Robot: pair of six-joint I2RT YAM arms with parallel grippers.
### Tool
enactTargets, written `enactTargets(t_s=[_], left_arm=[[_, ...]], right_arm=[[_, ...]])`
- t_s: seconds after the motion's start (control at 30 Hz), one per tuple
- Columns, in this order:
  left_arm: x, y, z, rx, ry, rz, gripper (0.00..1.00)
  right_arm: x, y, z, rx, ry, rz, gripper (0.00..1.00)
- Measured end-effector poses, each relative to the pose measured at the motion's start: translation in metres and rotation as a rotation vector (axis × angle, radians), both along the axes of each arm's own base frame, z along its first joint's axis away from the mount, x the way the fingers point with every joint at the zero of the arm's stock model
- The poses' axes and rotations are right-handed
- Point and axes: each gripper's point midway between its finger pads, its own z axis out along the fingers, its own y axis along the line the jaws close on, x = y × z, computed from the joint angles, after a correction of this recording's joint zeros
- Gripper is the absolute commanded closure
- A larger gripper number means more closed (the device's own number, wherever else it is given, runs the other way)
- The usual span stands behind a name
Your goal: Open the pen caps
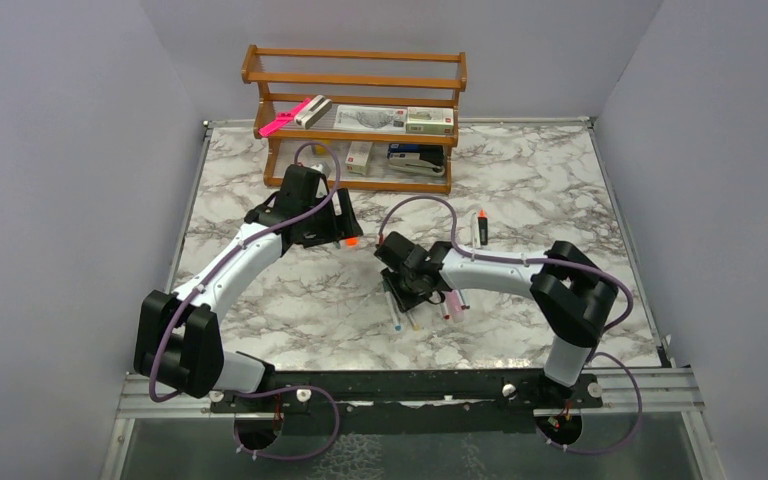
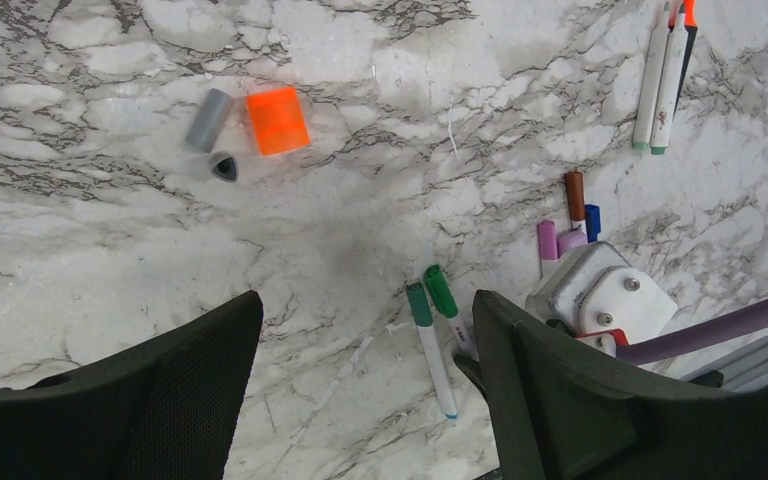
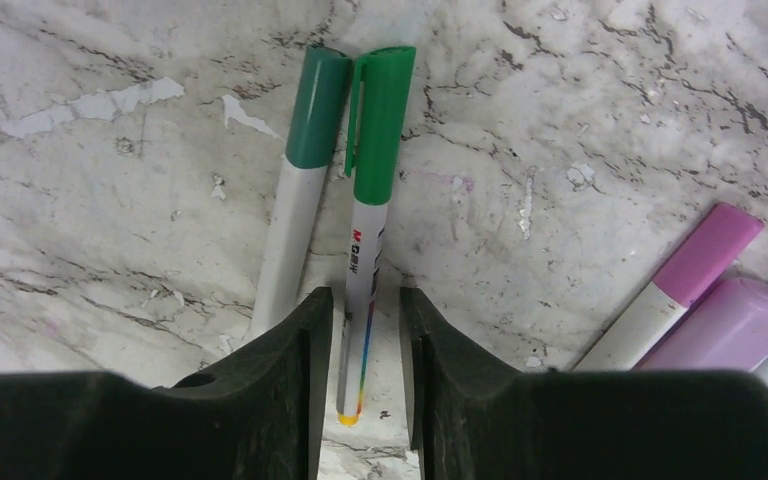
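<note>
I need to open the bright green marker, so I should next grab it by its cap with my left gripper and leave the marker's body to my right gripper.
Two white-barrelled markers lie side by side under my right gripper (image 3: 362, 300), one with a dark green cap (image 3: 316, 110) and one with a bright green cap (image 3: 380, 120). The jaws stand narrowly open astride the bright green marker's barrel, with a gap on the right side. Lilac caps (image 3: 710, 250) lie to the right. My left gripper (image 2: 365, 310) is open and empty, above bare table left of the green caps (image 2: 441, 290). A loose orange cap (image 2: 278, 120) and a grey cap (image 2: 208, 119) lie beyond it. Dark red (image 2: 574, 190) and blue (image 2: 592, 218) caps lie by the right wrist.
An uncapped black highlighter with an orange tip (image 1: 481, 228) and two white markers (image 2: 655, 80) lie further right. A wooden rack (image 1: 355, 115) with small boxes and a long pink item (image 1: 285, 118) stands at the back. The arms (image 1: 480, 268) stay apart, the left one further back.
</note>
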Motion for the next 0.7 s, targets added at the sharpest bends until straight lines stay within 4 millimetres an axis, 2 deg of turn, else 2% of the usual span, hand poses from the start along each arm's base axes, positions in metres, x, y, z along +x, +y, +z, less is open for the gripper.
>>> enactTargets(t_s=[0.13, 0.3, 0.5, 0.6, 0.7], left_arm=[[-0.001, -0.001, 0.0, -0.005, 0.002, -0.004, 0.19], [-0.001, -0.004, 0.002, -0.021, 0.0, -0.014, 0.02], [-0.001, -0.01, 0.006, -0.056, -0.001, -0.027, 0.01], [-0.003, -0.016, 0.01, -0.09, -0.002, -0.035, 0.01], [-0.009, -0.026, 0.011, -0.145, 0.003, -0.048, 0.01]], right_arm=[[0.004, -0.004, -0.001, -0.021, -0.021, -0.024, 0.77], [0.005, -0.008, -0.002, -0.03, -0.048, -0.041, 0.89], [-0.006, -0.019, 0.001, 0.02, -0.016, -0.045, 0.95], [-0.008, -0.018, 0.012, 0.068, 0.001, -0.045, 0.95], [-0.003, -0.014, 0.034, 0.143, -0.006, -0.051, 0.96]])
